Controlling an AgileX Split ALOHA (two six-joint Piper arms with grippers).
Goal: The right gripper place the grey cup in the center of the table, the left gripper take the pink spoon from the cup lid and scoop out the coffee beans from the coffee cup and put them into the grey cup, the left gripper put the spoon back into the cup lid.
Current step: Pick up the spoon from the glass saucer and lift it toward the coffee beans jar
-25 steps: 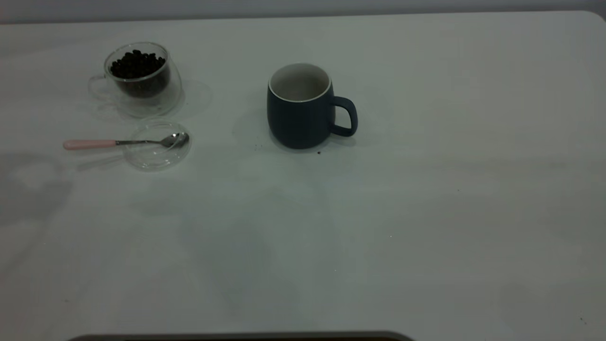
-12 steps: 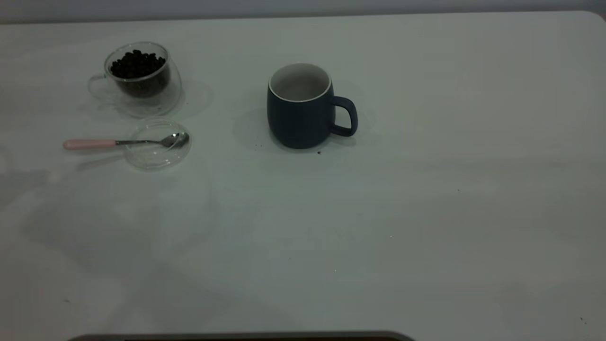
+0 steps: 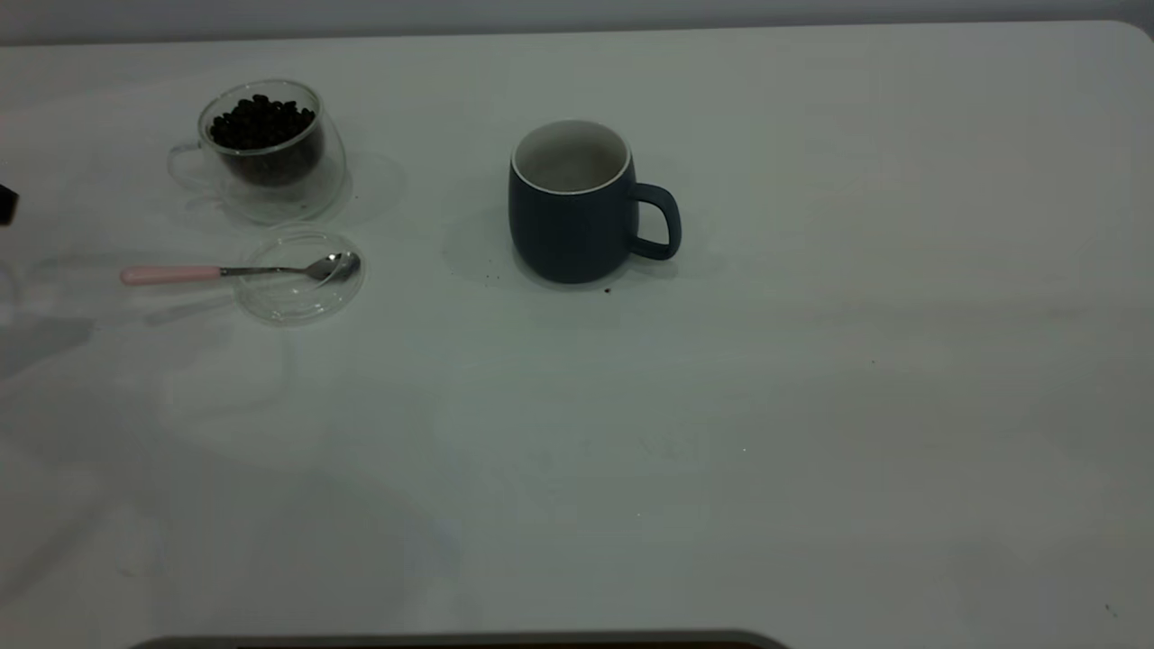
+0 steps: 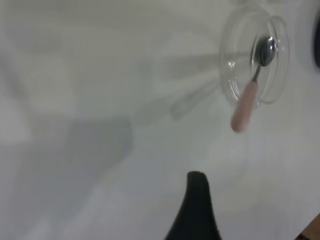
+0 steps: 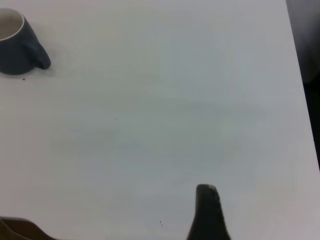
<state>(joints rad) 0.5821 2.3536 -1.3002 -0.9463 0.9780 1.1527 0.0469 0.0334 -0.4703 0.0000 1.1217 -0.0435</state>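
The spoon should be grabbed next by its pink handle (image 3: 171,275) with my left gripper, so that it can scoop coffee beans from the coffee cup (image 3: 268,150).
The grey cup (image 3: 573,204) stands upright and empty near the middle of the table (image 3: 811,406), its handle to the right; it also shows far off in the right wrist view (image 5: 17,44). The coffee cup (image 3: 268,150), full of coffee beans (image 3: 262,123), stands at the back left. In front of it the cup lid (image 3: 301,275) holds the pink spoon (image 3: 225,271), bowl on the lid, handle sticking out left. The left wrist view shows the spoon (image 4: 246,107) on the lid (image 4: 255,62). My left gripper (image 3: 5,205) is at the left edge, above the table and apart from the spoon (image 4: 196,200). My right gripper (image 5: 207,210) hovers over bare table, far from the grey cup.
A few dark specks lie by the grey cup's base (image 3: 607,290). The table's right edge (image 5: 300,75) is near my right gripper. A dark rounded edge (image 3: 451,642) runs along the front.
A black part of my left gripper has come into the exterior view at the left edge. Shadows have shifted over the table's left front. The cups, lid and spoon have not moved.
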